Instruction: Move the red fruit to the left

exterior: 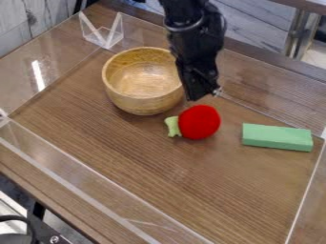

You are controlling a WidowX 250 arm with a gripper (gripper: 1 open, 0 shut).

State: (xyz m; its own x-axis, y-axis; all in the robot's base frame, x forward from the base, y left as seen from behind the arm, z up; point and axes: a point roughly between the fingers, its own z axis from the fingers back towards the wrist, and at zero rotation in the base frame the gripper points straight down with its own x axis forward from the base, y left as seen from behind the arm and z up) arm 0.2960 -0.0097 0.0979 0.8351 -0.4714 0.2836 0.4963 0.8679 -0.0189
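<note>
My gripper's fingers are closed above the red fruit beside the wooden bowl (143, 79). I need to open them again and then lower them to the fruit's round body (200, 122).
The red fruit (199, 121) is a small round toy with a light green stem pointing left. It lies on the wooden table just right of the wooden bowl (143, 79). My gripper (200, 92) points steeply down and hangs just behind and above the fruit, close to the bowl's right rim. Its black fingers are apart, with nothing between them. The fruit rests free on the table.
A flat green rectangular block (277, 137) lies to the right of the fruit. A clear plastic stand (99, 31) sits at the back left. Low transparent walls (76, 181) border the table.
</note>
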